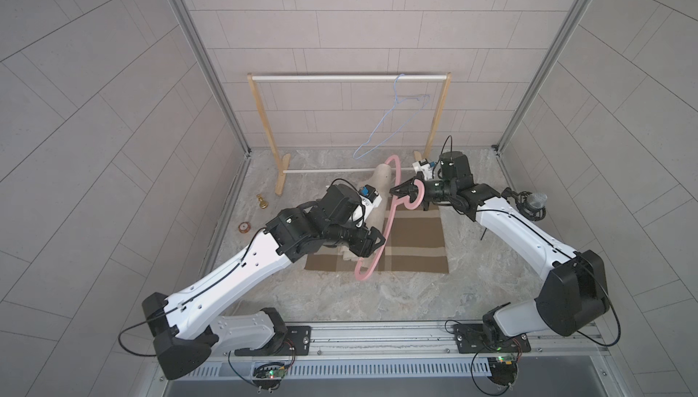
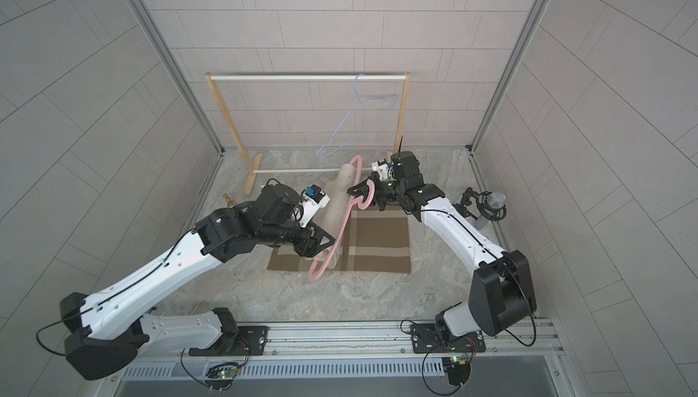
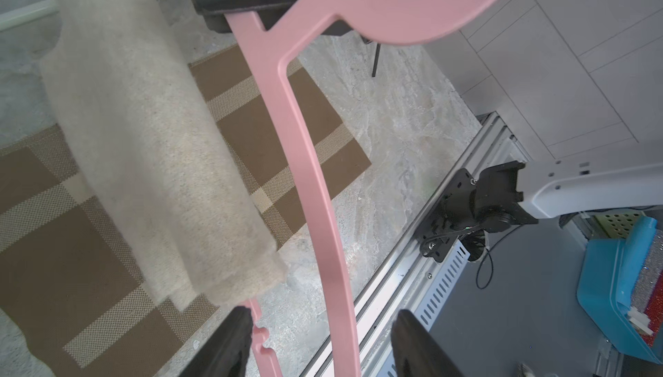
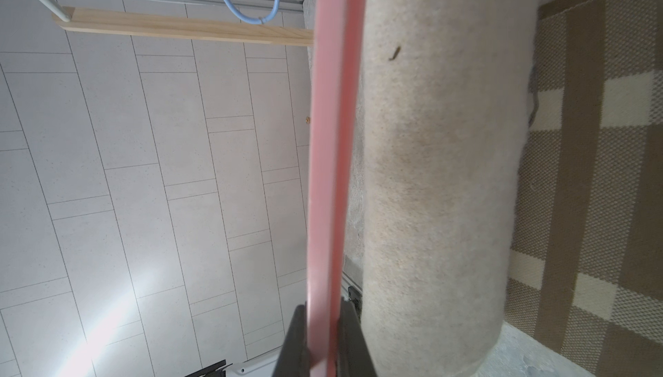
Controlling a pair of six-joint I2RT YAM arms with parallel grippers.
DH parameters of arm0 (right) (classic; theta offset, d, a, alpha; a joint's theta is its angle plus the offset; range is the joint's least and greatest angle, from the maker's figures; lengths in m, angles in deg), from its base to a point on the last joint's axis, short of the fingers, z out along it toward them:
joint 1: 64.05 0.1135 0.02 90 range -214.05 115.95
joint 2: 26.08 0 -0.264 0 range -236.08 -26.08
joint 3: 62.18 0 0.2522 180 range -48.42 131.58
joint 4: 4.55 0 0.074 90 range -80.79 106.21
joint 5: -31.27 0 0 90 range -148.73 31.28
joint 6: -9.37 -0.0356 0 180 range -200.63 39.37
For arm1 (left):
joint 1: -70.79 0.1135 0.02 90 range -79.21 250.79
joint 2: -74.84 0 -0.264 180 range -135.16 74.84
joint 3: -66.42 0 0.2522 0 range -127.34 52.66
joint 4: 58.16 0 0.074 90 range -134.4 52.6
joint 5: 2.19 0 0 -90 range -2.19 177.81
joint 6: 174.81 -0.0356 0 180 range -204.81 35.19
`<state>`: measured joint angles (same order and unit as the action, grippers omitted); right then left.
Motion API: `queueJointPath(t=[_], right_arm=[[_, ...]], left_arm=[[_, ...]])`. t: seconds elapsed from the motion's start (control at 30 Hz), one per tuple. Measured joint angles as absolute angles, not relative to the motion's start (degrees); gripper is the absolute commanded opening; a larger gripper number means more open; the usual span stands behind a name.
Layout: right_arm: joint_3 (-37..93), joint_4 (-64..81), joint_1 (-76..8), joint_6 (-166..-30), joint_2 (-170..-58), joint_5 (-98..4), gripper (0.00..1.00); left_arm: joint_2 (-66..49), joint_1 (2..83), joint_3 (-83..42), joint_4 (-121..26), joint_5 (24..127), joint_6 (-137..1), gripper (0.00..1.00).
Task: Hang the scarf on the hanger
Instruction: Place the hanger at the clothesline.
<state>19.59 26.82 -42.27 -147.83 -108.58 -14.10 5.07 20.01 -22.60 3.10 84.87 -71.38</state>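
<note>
Next, my left gripper grabs the pink hanger by its sloping pink bar, away from hook and scarf, so the hanger's hook stays free to go over the bar.
My right gripper holds a pink hanger tilted above the table. In the right wrist view the right gripper is shut on the hanger's flat edge, near its hook. A beige scarf is draped over the hanger's lower bar, and its folded end hangs beside the pink bar. My left gripper is open at the hanger's lower end. Its jaws straddle only the plain pink bar, and the notched bar lies beyond the fingers.
A brown plaid mat lies under the hanger. Behind it stands a wooden rack with a blue wire hanger on its rail. Two small brass items sit at the left edge. A microphone is at the right.
</note>
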Motion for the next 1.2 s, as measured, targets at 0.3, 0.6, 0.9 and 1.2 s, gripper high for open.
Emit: queueJointPath(t=[0.3, 0.6, 0.9, 1.2], right_arm=[[17.2, 26.4, -42.3, -149.9, -106.6, -17.9, 0.00], [14.9, 25.4, -41.6, -152.6, -104.7, -22.0, 0.00], [13.9, 25.5, -41.5, -153.2, -103.9, -25.4, 0.21], [14.0, 27.1, -45.6, -148.4, -99.4, -25.1, 0.57]], left_arm=[[-0.2, 14.9, -23.0, 1.9, 92.3, -70.7, 0.55], [-5.9, 9.3, -24.0, 2.7, 105.5, -73.1, 0.20], [-7.0, 8.2, -24.3, 4.8, 114.7, -73.3, 0.00], [-4.4, 8.0, -24.9, 7.6, 115.6, -74.0, 0.00]])
